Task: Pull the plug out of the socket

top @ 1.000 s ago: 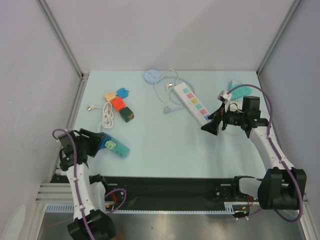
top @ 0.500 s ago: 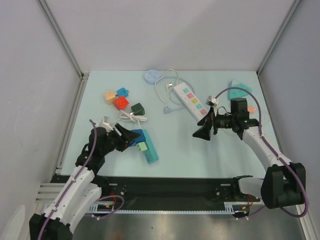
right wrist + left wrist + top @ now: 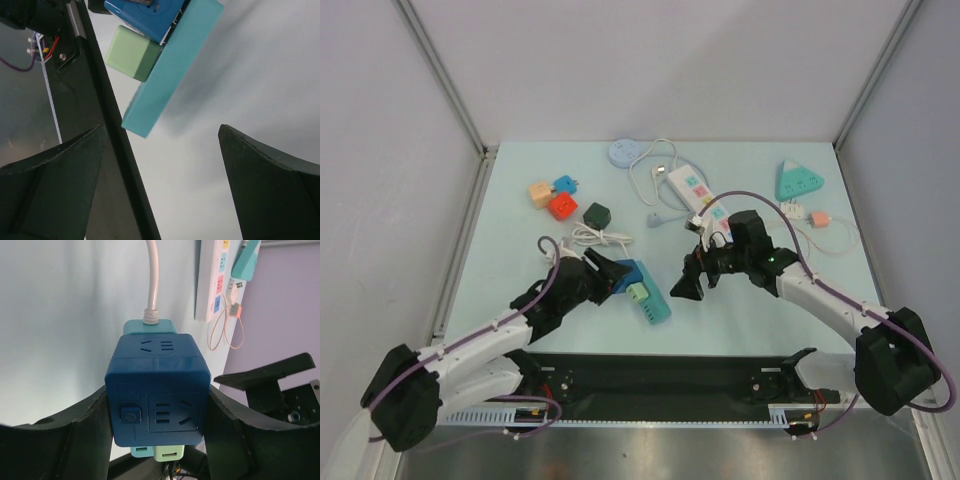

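Note:
The teal power strip's loose end (image 3: 658,312) sits past the green plug, so my right gripper should reach and grab it next; then the blue cube and the teal power strip can be pulled apart.
A dark blue cube socket (image 3: 623,274) is clamped between the fingers of my left gripper (image 3: 610,276), just above the table near its front middle. A long teal plug block (image 3: 653,303) and a small light-green plug (image 3: 638,291) stick out of its right side. In the left wrist view the cube (image 3: 157,390) fills the span of the gripper (image 3: 159,407), with the green plug (image 3: 169,453) below it and a white cable (image 3: 151,275) running away. My right gripper (image 3: 686,286) stands open just right of the teal block (image 3: 172,65), touching nothing; the block's end lies ahead of the right gripper (image 3: 162,128).
A white power strip (image 3: 705,205) lies behind the right arm, a teal triangular socket (image 3: 800,180) at the back right. Small orange, red and blue cubes (image 3: 558,203), a dark green cube (image 3: 595,214) and a coiled white cable (image 3: 592,238) sit left of centre. The black front rail (image 3: 660,370) runs below.
My left arm has carried the blue socket rightward toward the table's middle. The right gripper has swung left and forward, ending close to the teal block, its jaws staying wide.

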Available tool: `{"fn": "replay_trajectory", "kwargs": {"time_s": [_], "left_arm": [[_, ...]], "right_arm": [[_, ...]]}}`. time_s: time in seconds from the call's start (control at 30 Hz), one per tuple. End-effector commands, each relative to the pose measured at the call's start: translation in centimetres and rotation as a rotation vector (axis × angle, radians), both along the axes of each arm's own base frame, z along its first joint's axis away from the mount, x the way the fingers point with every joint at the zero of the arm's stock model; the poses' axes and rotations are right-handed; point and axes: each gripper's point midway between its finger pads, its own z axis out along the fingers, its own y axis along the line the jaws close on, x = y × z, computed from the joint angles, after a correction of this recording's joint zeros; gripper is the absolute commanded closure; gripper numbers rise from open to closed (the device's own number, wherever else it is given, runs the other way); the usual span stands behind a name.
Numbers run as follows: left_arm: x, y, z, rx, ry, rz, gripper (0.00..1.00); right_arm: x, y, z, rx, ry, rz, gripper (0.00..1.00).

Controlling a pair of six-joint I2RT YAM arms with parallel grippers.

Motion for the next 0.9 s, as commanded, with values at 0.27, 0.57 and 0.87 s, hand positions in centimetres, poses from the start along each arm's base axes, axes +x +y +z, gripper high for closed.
{"fn": "replay_trajectory", "kwargs": {"time_s": [0.27,0.57,0.87], "left_arm": [[5.3,-6.1,7.7,-0.235,-0.139,0.079,1.00],[6.4,-7.5,8.4,-0.293,-0.146,0.078,1.00],[6.2,-9.0,9.3,-0.333,-0.153,0.045,1.00]], "right_arm": [[2.2,1.2,-2.5,-0.080,0.066,-0.169,0.01],[2.4,1.4,-4.0,-0.110,0.108,-0.170,0.07],[2.9,1.6,-4.0,-0.108,0.117,-0.165,0.62]]}}
